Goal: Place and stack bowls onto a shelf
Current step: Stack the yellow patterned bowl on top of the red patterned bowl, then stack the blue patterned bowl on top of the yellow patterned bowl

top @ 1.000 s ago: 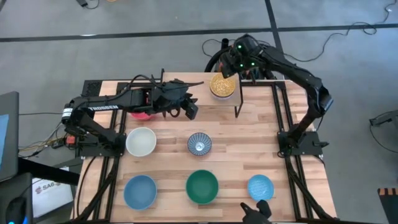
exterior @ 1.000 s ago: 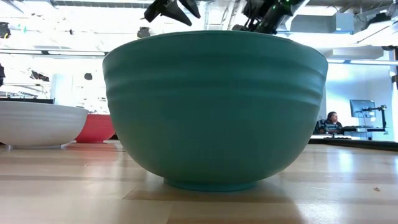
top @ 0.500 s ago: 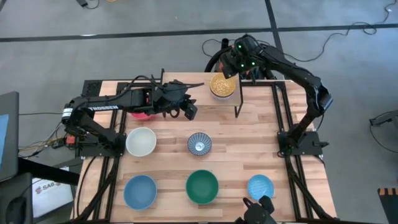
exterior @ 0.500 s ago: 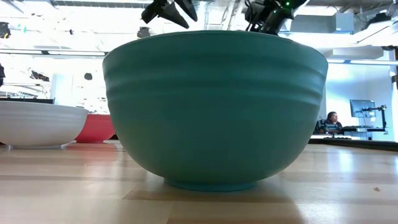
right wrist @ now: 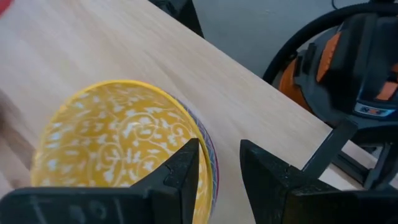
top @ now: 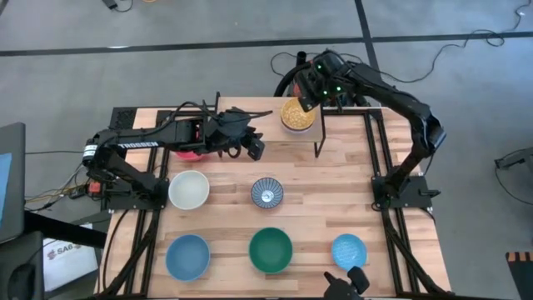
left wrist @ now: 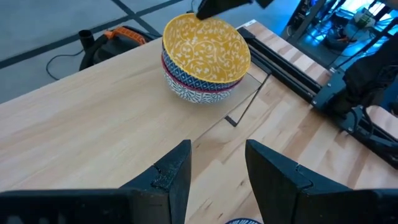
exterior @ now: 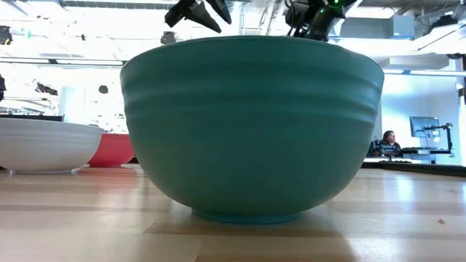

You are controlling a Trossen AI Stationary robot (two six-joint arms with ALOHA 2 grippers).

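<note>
I should next take hold of the light blue bowl by its rim (top: 365, 244) with my right gripper, to stack it on the yellow bowl (top: 297, 115).
A yellow bowl (top: 297, 115) sits nested in a patterned bowl (left wrist: 199, 93) on the shelf (top: 275, 137), at its right end. My right gripper (top: 306, 98) has the yellow bowl's far rim (right wrist: 198, 138) between its fingers. My left gripper (top: 254, 150) hovers open above the shelf, pointing toward the stack (left wrist: 205, 59), nothing between its fingers. A red bowl (top: 190, 152) shows partly under the left arm. White (top: 189, 190), striped (top: 267, 193), green (top: 271, 250) and two light blue bowls (top: 187, 257) (top: 349, 250) rest on the table.
The shelf's thin black leg (top: 318, 137) stands at its near right corner. Black arm frames run along the table's left and right sides. A dark object (top: 350, 282) shows at the near edge. The green bowl (exterior: 251, 127) fills most of the low view.
My right gripper has tipped a little further downward over the yellow bowl while staying in place. The dark object at the near edge has shifted slightly.
</note>
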